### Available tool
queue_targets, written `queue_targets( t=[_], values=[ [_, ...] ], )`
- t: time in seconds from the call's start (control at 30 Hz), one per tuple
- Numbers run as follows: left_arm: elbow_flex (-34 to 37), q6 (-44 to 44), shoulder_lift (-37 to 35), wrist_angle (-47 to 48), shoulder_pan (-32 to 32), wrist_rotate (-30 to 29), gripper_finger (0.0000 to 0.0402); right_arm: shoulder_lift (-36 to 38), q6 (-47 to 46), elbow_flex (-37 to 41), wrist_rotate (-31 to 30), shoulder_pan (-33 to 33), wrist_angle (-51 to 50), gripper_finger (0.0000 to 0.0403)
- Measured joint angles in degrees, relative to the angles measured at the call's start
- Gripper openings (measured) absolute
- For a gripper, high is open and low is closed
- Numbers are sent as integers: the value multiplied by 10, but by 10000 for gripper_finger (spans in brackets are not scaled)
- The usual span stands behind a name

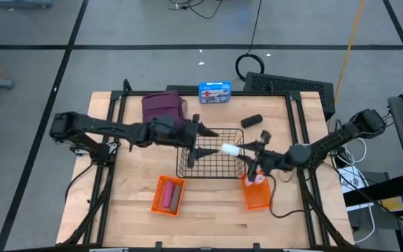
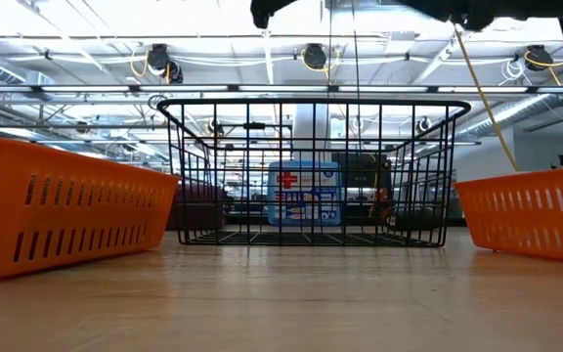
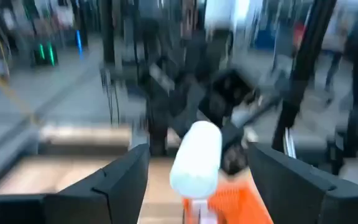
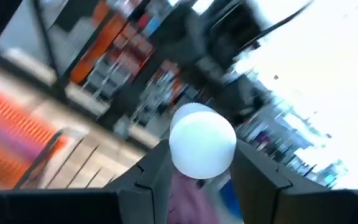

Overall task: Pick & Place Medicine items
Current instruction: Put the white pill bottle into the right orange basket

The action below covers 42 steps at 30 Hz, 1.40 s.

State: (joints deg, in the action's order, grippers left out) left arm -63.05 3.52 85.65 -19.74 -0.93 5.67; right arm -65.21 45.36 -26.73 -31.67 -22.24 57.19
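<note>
Next, my left gripper will grab the white bottle (image 1: 228,148) by its round sides to take it over from my right gripper.
A white round bottle (image 1: 228,148) hangs in the air over the black wire basket (image 1: 210,166), held by my right gripper (image 1: 238,149), which reaches in from the table's right. My left gripper (image 1: 212,140) is open and faces it from the left; in its wrist view its fingers (image 3: 120,180) stand on either side of the bottle (image 3: 196,155), apart from it. The maroon pouch (image 1: 163,106) and the dark-grey oblong piece (image 1: 251,120) lie on the table behind the basket. A pink piece (image 1: 170,196) lies in the left orange bin. My right gripper pinches the white bottle (image 4: 202,140) between its two fingers (image 4: 157,171), one on each side of its round body. The fingers come level from the table's right, and the bottle lies along them, its free end (image 1: 224,148) pointing left. It is lifted clear above the basket.
Two orange bins stand near the basket: one (image 1: 168,194) to the left, one (image 1: 256,192) under my right arm with small white and red things in it. A blue first-aid box (image 1: 214,92) stands at the far edge. Bare wood lies along the near edge.
</note>
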Motion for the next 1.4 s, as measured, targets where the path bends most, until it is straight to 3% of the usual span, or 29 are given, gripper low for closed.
queue_targets(
  t=[0.2, 0.5, 0.63, 0.77, 1.03, 1.4],
  values=[
    [84, 38, 28, -220, 13, 1, 281, -11, 85, 60, 41, 4, 213, 125],
    [82, -41, 108, -379, 5, 18, 267, -39, -65, 63, 195, 61, 305, 124],
    [53, -129, 137, -387, -7, 34, 255, -41, -160, 53, 258, 85, 313, 124],
    [16, -178, 161, -380, -20, 39, 243, -41, -213, 46, 275, 100, 309, 124],
    [-58, -181, 193, -367, -23, 33, 218, -41, -252, 43, 305, 110, 296, 124],
    [-81, -185, 192, -361, -27, 33, 205, -41, -252, 43, 304, 110, 296, 123]
  ],
)
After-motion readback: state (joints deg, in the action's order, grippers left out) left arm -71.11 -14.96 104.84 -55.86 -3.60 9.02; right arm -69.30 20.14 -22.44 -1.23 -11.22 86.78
